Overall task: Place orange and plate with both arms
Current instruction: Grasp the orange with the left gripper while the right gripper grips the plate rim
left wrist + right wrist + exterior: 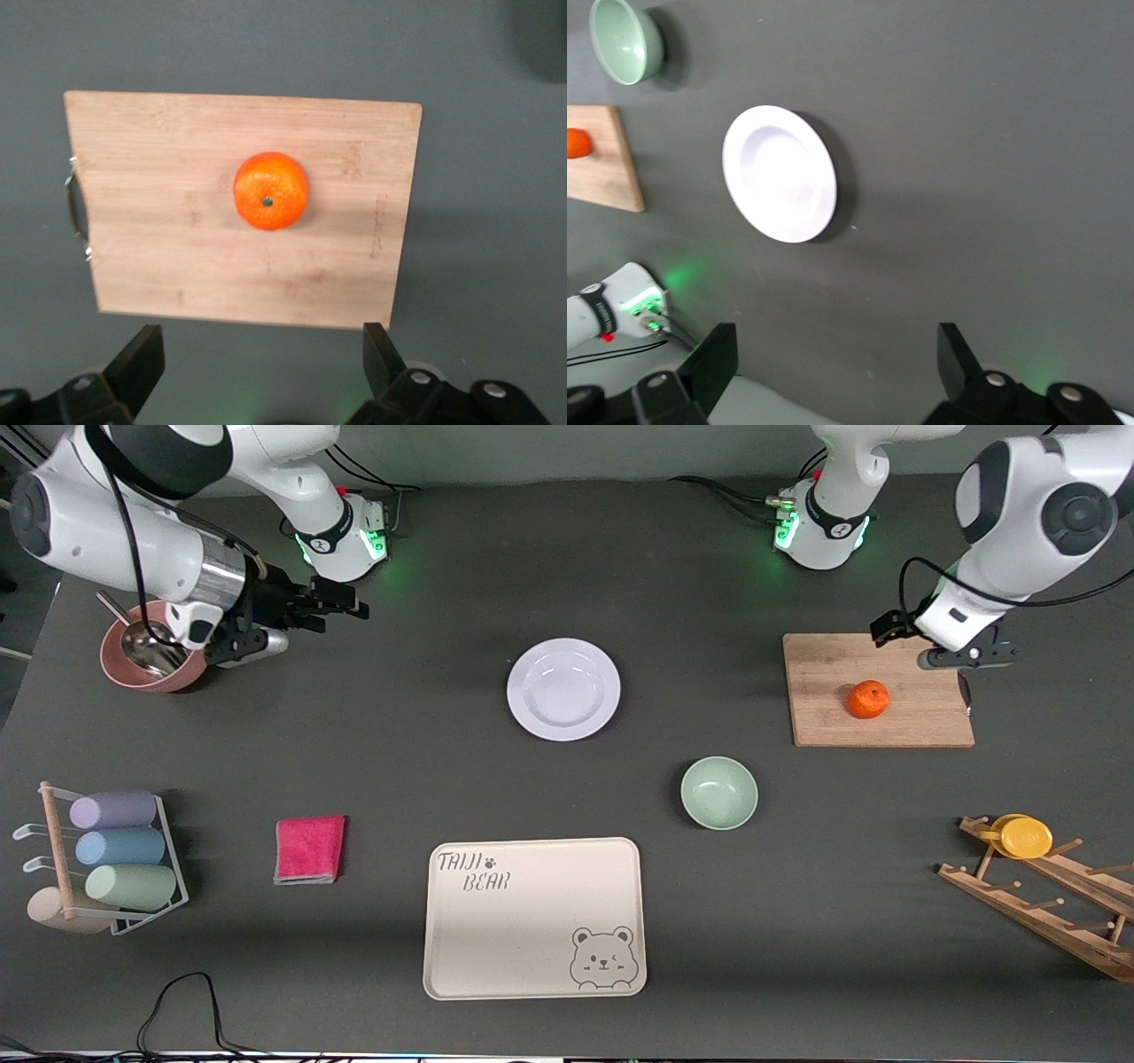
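Observation:
The orange (867, 699) needs to be picked up next by its round sides with my left gripper, so that it can be placed on the white plate (563, 688).
The orange (867, 699) sits on a wooden cutting board (833, 664) toward the left arm's end of the table. In the left wrist view the orange (271, 190) lies mid-board. My left gripper (966, 657) hangs over the board's edge, open (263, 359), with nothing between its fingers. The white plate (563, 688) lies flat on the dark table near the middle. My right gripper (341, 607) is up over the table beside a pink pot, away from the plate (780, 173). It is open (837, 363) and empty.
A pale green bowl (718, 792) and a cream bear tray (534, 918) lie nearer the camera than the plate. There are also a pink cloth (309, 849), a pink pot with a ladle (146, 657), a rack of cups (115, 859), and a wooden rack holding a yellow cup (1023, 837).

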Robot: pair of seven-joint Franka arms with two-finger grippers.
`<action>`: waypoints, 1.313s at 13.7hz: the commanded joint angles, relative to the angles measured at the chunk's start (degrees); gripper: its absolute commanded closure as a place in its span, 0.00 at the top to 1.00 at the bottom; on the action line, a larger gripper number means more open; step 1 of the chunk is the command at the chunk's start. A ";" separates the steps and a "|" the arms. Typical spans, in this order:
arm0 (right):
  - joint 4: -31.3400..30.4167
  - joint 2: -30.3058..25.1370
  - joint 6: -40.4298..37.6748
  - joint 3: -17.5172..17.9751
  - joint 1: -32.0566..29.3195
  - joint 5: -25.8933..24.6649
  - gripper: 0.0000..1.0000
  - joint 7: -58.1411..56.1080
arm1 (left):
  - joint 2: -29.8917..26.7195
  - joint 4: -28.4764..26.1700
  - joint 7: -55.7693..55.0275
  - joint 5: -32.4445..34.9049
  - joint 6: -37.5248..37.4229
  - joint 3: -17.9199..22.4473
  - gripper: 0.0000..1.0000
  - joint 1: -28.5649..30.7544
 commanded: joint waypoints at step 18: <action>-15.63 34.74 11.24 -0.82 1.12 67.46 1.00 -75.23 | 23.06 -2.64 0.86 0.18 27.11 -0.33 0.00 2.49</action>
